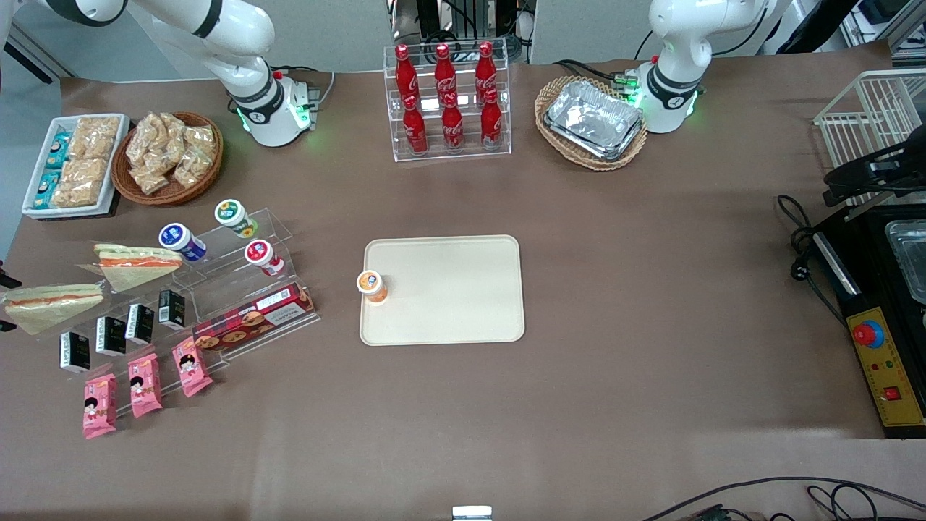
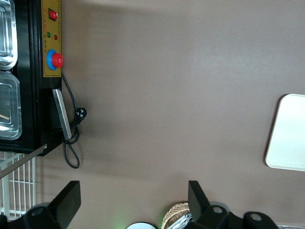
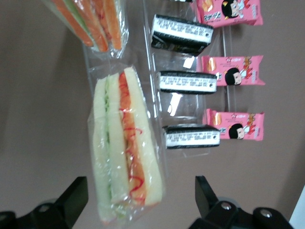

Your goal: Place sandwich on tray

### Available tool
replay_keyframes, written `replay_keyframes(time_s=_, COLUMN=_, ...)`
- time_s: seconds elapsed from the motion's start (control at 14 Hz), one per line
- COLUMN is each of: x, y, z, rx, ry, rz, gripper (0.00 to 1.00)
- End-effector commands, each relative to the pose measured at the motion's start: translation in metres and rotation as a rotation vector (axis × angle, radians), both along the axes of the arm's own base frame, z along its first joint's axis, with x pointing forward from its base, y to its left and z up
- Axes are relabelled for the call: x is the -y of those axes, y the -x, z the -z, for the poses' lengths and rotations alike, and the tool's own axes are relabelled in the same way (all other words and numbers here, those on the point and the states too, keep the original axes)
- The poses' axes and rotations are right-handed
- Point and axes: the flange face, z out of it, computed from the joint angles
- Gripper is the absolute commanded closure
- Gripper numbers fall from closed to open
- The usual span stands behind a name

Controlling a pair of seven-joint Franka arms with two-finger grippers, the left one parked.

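I need to place the sandwich on the cream tray (image 1: 463,318), so I should grab it by its wide end (image 1: 16,308) next.
The sandwich (image 1: 51,304) (image 3: 125,148), a clear-wrapped wedge with pale bread and an orange-red stripe, lies at the working arm's end of the table. My gripper (image 1: 2,302) (image 3: 140,191) is open, with one dark finger on each side of the sandwich's wide end, not touching it. A second, near-identical wedge (image 1: 136,263) (image 3: 93,21) lies beside it, farther from the front camera. The cream tray (image 1: 463,318) (image 2: 290,133) sits flat at the table's middle, well apart from the gripper. An orange-lidded cup (image 1: 372,285) stands at its edge.
Black cartons (image 1: 111,335) (image 3: 188,82) and pink snack packs (image 1: 145,383) (image 3: 232,76) line a clear stepped stand beside the sandwich, nearer the front camera. Small bottles (image 1: 182,241) and a biscuit box (image 1: 253,317) sit between sandwiches and tray. A cola bottle rack (image 1: 447,101) stands farther back.
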Motion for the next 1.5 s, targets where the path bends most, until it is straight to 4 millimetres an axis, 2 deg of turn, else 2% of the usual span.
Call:
replay_keyframes(time_s=0.0, x=-0.001, y=0.003, z=0.009, rx=0.062, ry=-0.033, rz=-0.037, gripper=0.00)
replay_keyframes(time_s=0.36, x=-0.004, y=-0.001, z=0.015, rx=0.068, ry=-0.021, rz=-0.041, gripper=0.00)
replay_keyframes(time_s=0.5, x=-0.005, y=-0.002, z=0.016, rx=0.066, ry=-0.021, rz=-0.039, gripper=0.06)
replay_keyframes(time_s=0.64, x=-0.002, y=-0.001, z=0.023, rx=0.057, ry=-0.018, rz=-0.037, gripper=0.40)
replay_keyframes(time_s=0.71, x=0.000, y=-0.001, z=0.024, rx=0.061, ry=-0.012, rz=-0.035, gripper=0.50)
replay_keyframes(time_s=0.79, x=0.000, y=-0.002, z=0.024, rx=0.063, ry=-0.010, rz=-0.034, gripper=0.53)
replay_keyframes(time_s=0.93, x=0.003, y=0.000, z=0.029, rx=0.057, ry=-0.008, rz=-0.035, gripper=0.76)
replay_keyframes(time_s=1.07, x=0.005, y=0.000, z=0.030, rx=0.056, ry=-0.007, rz=-0.033, gripper=0.87)
replay_keyframes(time_s=1.14, x=0.006, y=0.001, z=0.030, rx=0.056, ry=-0.007, rz=-0.031, gripper=0.99)
replay_keyframes(time_s=1.43, x=0.016, y=0.006, z=0.028, rx=0.060, ry=-0.012, rz=-0.002, gripper=1.00)
